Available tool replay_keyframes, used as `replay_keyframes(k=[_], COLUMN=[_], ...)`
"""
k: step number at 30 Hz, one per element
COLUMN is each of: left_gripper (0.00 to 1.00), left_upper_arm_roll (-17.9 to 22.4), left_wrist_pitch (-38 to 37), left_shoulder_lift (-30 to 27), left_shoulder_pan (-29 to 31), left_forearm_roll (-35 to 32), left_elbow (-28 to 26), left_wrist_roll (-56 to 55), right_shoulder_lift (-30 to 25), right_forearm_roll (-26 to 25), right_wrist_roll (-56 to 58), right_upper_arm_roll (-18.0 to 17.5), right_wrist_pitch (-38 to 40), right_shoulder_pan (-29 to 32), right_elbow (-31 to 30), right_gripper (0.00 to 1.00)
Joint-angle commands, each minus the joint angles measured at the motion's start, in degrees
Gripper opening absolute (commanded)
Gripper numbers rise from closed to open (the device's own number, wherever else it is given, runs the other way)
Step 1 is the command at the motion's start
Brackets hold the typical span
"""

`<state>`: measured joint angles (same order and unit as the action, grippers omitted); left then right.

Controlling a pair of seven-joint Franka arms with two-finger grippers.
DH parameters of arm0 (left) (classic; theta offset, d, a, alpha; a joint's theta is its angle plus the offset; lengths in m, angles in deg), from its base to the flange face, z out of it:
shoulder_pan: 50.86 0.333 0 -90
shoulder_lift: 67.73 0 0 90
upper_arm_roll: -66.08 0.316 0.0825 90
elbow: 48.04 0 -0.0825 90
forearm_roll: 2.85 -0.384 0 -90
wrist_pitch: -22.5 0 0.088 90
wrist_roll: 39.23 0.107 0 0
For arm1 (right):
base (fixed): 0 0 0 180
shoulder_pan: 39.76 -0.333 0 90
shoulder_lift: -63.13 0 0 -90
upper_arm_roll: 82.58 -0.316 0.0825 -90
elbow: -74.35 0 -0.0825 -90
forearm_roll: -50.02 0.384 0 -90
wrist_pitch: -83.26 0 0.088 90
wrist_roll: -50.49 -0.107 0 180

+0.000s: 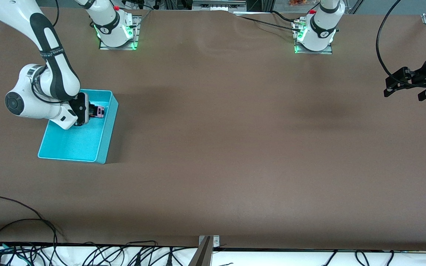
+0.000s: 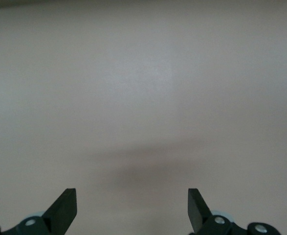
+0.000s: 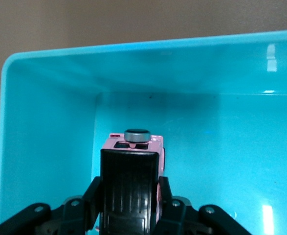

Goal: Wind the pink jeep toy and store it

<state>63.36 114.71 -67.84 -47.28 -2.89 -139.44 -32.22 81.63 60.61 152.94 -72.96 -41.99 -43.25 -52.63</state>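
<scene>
I should open my right gripper: the pink jeep toy [image 1: 99,111] [image 3: 155,144] is standing on the bottom of the cyan bin, inside the bin's sides.
The pink jeep toy [image 1: 99,111] is a tiny boxy car with a pink body and black roof. My right gripper [image 1: 94,111] is shut on it and holds it inside the cyan bin [image 1: 104,142], near the bin's end closest to the robots' bases. In the right wrist view the jeep [image 3: 132,161] shows black roof first between the fingers [image 3: 165,196], with the bin's walls [image 3: 45,112] around it. My left gripper [image 1: 392,85] is open and empty, waiting in the air over the left arm's end of the table; its fingertips [image 2: 65,205] frame bare table.
The brown table [image 1: 235,147] spreads wide between the bin and the left arm. Cables [image 1: 20,229] lie along the edge nearest the front camera. A metal bracket [image 1: 205,251] sits at that edge's middle.
</scene>
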Motion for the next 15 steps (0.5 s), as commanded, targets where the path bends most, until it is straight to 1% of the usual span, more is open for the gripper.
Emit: replay_keyframes(k=[1,3,5,7,9,10,11,12,15], left_gripper=[1.00,1.00,1.00,1.00,1.00,1.00,1.00,1.00,1.00], left_upper_arm_roll=[-0.09,-0.09,-0.09,-0.09,-0.09,-0.09,-0.09,-0.09,-0.09], left_wrist_pitch=[-1.16,-1.16,-1.16,-1.16,-1.16,-1.16,-1.16,-1.16,-1.16], left_shoulder_lift=[0.99,0.99,0.99,0.99,0.99,0.99,0.99,0.99,0.99], left_shoulder_pan=[0.11,0.11,0.11,0.11,0.11,0.11,0.11,0.11,0.11], left_forearm_roll=[1.19,1.27,1.27,1.27,1.27,1.27,1.19,1.19,1.27], left_elbow=[2.02,2.02,2.02,2.02,2.02,2.02,2.02,2.02,2.02], left_wrist_roll=[0.03,0.03,0.03,0.03,0.03,0.03,0.03,0.03,0.03], right_shoulder_lift=[-1.35,-1.18,-0.92,-0.65,-0.30,-0.21,-0.12,-0.04,-0.12], right_forearm_roll=[1.53,1.53,1.71,2.23,2.59,2.59,2.59,2.59,2.59], right_wrist_roll=[2.40,2.40,2.40,2.40,2.40,2.40,2.40,2.40,2.40], right_upper_arm_roll=[0.13,0.13,0.13,0.13,0.13,0.13,0.13,0.13,-0.05], right_wrist_pitch=[-1.05,-1.14,-1.23,-1.23,-1.14,-1.14,-1.14,-1.14,-1.05], right_shoulder_pan=[-0.12,-0.12,-0.12,-0.12,-0.12,-0.12,-0.12,-0.12,-0.20], right_elbow=[-1.52,-1.43,-1.43,-1.35,-1.26,-1.26,-1.17,-1.08,-0.82], right_gripper=[0.23,0.35,0.41,0.52,0.56,0.62,0.77,1.00,1.00])
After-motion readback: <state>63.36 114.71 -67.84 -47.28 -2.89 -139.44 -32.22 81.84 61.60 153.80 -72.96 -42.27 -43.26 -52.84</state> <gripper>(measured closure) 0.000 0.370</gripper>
